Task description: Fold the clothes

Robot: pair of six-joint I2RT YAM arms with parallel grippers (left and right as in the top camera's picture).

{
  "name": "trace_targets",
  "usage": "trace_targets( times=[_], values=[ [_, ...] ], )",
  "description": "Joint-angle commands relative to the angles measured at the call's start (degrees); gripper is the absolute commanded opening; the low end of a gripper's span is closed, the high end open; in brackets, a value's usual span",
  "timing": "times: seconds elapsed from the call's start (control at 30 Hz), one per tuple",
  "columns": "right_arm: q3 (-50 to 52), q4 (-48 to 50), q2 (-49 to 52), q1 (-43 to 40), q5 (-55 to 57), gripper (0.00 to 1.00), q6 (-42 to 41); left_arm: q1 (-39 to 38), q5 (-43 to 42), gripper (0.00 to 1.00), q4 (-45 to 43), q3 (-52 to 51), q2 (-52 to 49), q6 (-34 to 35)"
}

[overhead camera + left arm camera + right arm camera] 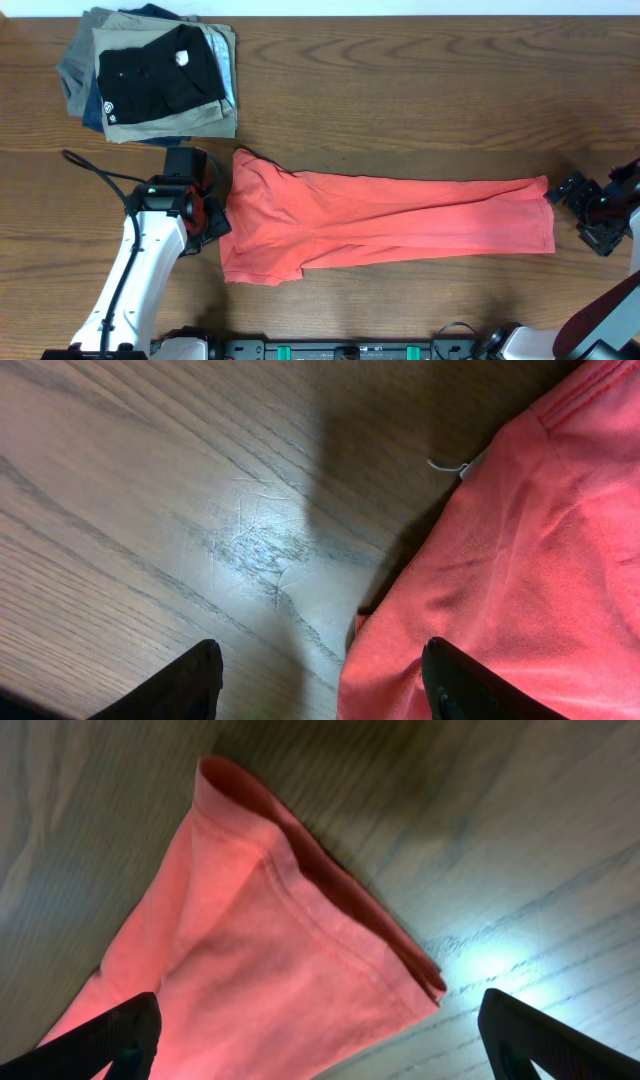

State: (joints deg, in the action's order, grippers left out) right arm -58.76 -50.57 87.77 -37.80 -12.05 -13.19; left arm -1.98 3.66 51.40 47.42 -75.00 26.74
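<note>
I will next pinch the coral-red T-shirt's hemmed end with my right gripper, gathering its layers together. Then I will fold that end over the folded T-shirt.
The coral-red T-shirt lies on the table as a long folded strip, running left to right. No lettering shows. My left gripper is open at its left end, one finger over bare wood and one over the cloth's edge; a small white label peeks out there. My right gripper is open just past the shirt's right end, its fingers spread wide above the hemmed corner. Neither gripper holds cloth.
A pile of folded garments, black one with a white tag on top of khaki, grey and blue ones, sits at the back left. A black cable runs by the left arm. Bare wood table lies behind the shirt.
</note>
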Motion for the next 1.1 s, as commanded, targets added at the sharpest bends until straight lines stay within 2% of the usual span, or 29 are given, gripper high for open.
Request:
trace_targets(
  times=[0.0, 0.3, 0.47, 0.73, 0.77, 0.83, 0.87, 0.97, 1.07],
  values=[
    [0.4, 0.8, 1.4, -0.1, 1.2, 0.99, -1.1, 0.2, 0.9, 0.65, 0.2, -0.3, 0.1, -0.5],
    [0.4, 5.7, 10.4, 0.0, 1.1, 0.99, 0.7, 0.2, 0.9, 0.65, 0.2, -0.3, 0.1, -0.5],
    [0.4, 8.4, 16.3, 0.0, -3.2, 0.99, 5.4, 0.2, 0.9, 0.65, 0.1, -0.3, 0.1, -0.5],
    [0.4, 8.4, 22.9, 1.1, -5.0, 0.98, 6.8, 0.2, 0.9, 0.65, -0.3, -0.3, 0.1, -0.5],
    [0.4, 7.9, 23.6, 1.4, -5.0, 0.91, 6.9, 0.2, 0.9, 0.65, -0.4, -0.3, 0.1, -0.5],
    [0.4, 6.8, 24.9, 1.9, -5.1, 0.64, 7.0, 0.2, 0.9, 0.65, -0.8, -0.3, 0.1, -0.5],
    [0.4, 6.2, 25.3, 2.1, -5.2, 0.57, 7.1, 0.2, 0.9, 0.65, -1.0, -0.3, 0.1, -0.5],
    [0.4, 4.5, 26.3, 2.8, -5.4, 0.49, 7.1, 0.2, 0.9, 0.65, -1.3, -0.3, 0.1, -0.5],
    [0.4, 3.0, 26.3, 3.3, -5.4, 0.33, 7.1, 0.2, 0.9, 0.65, -1.3, -0.3, 0.1, -0.5]
  ],
)
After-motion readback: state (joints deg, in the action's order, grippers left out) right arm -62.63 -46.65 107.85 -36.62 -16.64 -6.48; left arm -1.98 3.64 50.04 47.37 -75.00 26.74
